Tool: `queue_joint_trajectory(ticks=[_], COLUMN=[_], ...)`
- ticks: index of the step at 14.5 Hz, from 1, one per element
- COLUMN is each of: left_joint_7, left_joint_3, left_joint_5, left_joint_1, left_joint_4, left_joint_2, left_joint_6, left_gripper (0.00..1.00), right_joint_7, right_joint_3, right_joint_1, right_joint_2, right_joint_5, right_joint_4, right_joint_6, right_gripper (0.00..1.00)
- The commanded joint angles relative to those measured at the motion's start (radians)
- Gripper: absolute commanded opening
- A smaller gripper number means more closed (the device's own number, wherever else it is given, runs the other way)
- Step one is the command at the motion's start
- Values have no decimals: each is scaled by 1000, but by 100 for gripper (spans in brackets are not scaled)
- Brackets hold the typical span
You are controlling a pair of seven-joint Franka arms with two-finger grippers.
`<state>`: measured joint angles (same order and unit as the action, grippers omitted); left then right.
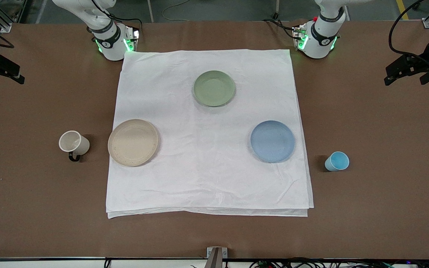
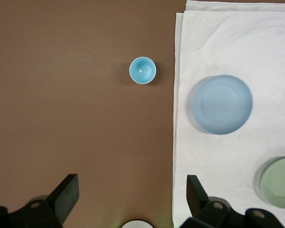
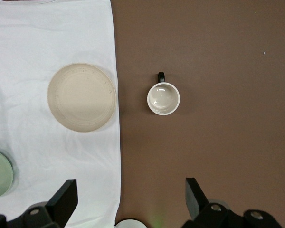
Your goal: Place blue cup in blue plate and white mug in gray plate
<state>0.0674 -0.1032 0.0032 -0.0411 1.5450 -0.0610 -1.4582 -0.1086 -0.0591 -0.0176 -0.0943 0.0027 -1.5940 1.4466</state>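
Note:
I will pick up the mug by its dark handle point(image 1: 74, 157) with my right gripper next, so that the white mug can go in the gray plate point(image 1: 133, 142).
The blue cup point(image 1: 337, 161) point(image 2: 142, 70) stands upright on the bare table at the left arm's end, beside the blue plate point(image 1: 272, 141) point(image 2: 223, 104), which lies on the white cloth. The white mug point(image 1: 73, 143) point(image 3: 163, 98) stands upright on the bare table at the right arm's end, beside the beige plate point(image 1: 133, 142) point(image 3: 81, 97). Its dark handle points toward the front camera. My left gripper point(image 2: 132, 185) is open and empty, high over the table by the cloth's edge. My right gripper point(image 3: 129, 186) is open and empty, high over the cloth's edge at its end. Both grippers show in the front view.
A green plate point(image 1: 214, 88) lies on the white cloth point(image 1: 207, 178) farther from the front camera than the other two plates. The arm bases point(image 1: 112, 41) point(image 1: 318, 37) stand along the table's back edge. A dark gripper is at each end of the table.

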Motion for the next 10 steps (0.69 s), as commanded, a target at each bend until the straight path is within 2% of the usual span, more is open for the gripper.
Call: queue_joint_trajectory(ticks=[1,3,5,8,10], left_joint_7=[-15,-21,-23,-11,21], left_joint_3=[0,8,10,10,10], left_joint_5=[6,4,8,41,41], left_joint_1=[-2,-8,-19,-26,-34], left_joint_4=[-25,-51,-54,-33,1], left_joint_2=[7,32,81,182,249], left_joint_6=[1,1,-16,-100,-160], left_gripper=[100,100,100,100,100], right_joint_7=[12,4,14,3,4], right_joint_3=[7,12,7,5,4], right_joint_1=[-13,-12,-18,-28,-39], right_joint_2=[-25,-19,69,239,301], right_joint_5=[19,11,13,0,2], right_joint_4=[-29,-11,3,38,23], right_joint_6=[11,8,9,145,231], right_gripper=[100,100,100,100,100])
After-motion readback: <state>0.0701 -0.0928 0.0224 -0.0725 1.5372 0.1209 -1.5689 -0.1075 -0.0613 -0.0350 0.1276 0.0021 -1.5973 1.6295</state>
